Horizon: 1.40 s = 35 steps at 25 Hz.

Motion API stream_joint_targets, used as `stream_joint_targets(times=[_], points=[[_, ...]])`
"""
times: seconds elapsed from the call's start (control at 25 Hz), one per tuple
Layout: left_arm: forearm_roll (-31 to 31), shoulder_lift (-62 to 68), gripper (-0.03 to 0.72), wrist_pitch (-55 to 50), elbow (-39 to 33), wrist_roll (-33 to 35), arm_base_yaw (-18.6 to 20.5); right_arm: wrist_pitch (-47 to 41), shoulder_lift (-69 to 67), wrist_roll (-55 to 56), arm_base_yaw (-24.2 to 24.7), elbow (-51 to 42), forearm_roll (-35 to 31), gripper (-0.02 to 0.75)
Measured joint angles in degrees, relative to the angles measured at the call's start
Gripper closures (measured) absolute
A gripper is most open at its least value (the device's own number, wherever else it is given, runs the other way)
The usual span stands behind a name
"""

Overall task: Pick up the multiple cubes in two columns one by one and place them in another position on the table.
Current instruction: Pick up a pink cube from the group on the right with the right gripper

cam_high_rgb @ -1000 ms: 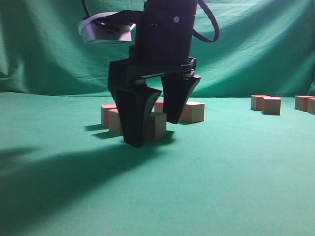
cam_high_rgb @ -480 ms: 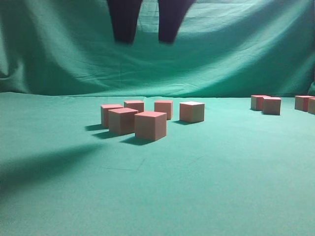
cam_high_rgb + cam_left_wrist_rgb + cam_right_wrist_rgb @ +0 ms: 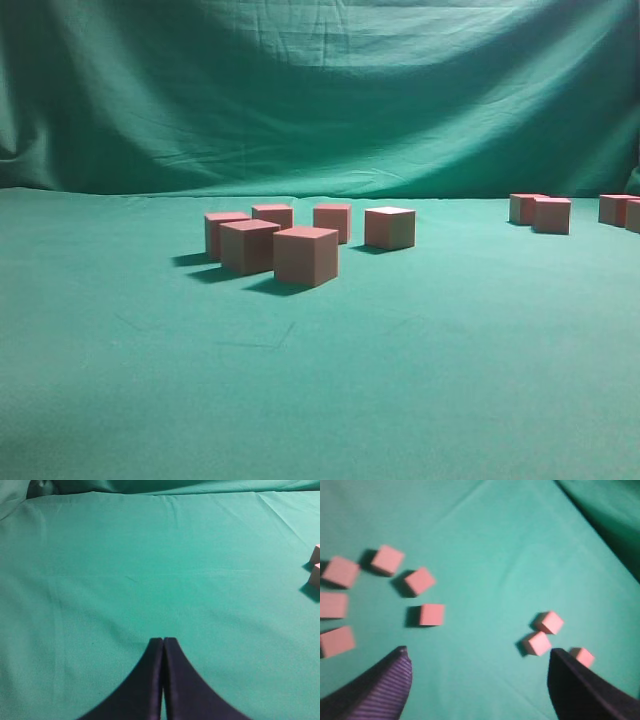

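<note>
I need to carry another cube out of its column (image 3: 527, 206) with my right gripper, so I should pick it up by its opposite sides next.
Several cubes with reddish-pink tops stand on the green table (image 3: 420, 380). A loose cluster sits left of centre, its nearest cube (image 3: 306, 255) in front and another cube (image 3: 390, 227) at its right end. More cubes (image 3: 552, 215) stand at the far right. Neither gripper shows in the exterior view. High above the cloth, my right gripper (image 3: 478, 652) is open and holds nothing; the cluster (image 3: 431, 614) lies to its left and a smaller group (image 3: 537, 643) near its right finger. My left gripper (image 3: 163, 640) is shut and empty over bare cloth, with two cubes (image 3: 315, 575) at the right edge.
A wrinkled green backdrop (image 3: 330, 90) hangs upright behind the table. Bare cloth stretches between the two groups of cubes and across the whole front of the table.
My right gripper, open and low around the nearest cube a second ago, has risen out of the exterior view. That cube stays on the table. The jaws have opened wider.
</note>
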<state>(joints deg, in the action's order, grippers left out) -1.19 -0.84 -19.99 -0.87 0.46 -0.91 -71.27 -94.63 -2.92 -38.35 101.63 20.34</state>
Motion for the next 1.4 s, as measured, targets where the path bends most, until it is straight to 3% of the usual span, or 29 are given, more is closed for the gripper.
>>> stream_joint_targets(times=[0.12,0.28,0.44,0.8,1.4], points=[[0.00,0.00,0.688,0.00,0.00,0.00,0.00,-0.14,1.23,3.98,9.63,0.23,0.54,0.186],[0.00,0.00,0.688,0.00,0.00,0.00,0.00,-0.41,-0.35,8.45,23.10,0.33,-5.59,0.186],[0.00,0.00,0.688,0.00,0.00,0.00,0.00,-0.58,-5.06,9.16,30.07,0.33,-14.86,0.186],[0.00,0.00,0.688,0.00,0.00,0.00,0.00,0.98,-17.70,5.45,30.51,0.33,-20.05,0.186],[0.00,0.00,0.688,0.00,0.00,0.00,0.00,16.11,-29.30,5.01,30.51,0.33,-22.22,0.186]])
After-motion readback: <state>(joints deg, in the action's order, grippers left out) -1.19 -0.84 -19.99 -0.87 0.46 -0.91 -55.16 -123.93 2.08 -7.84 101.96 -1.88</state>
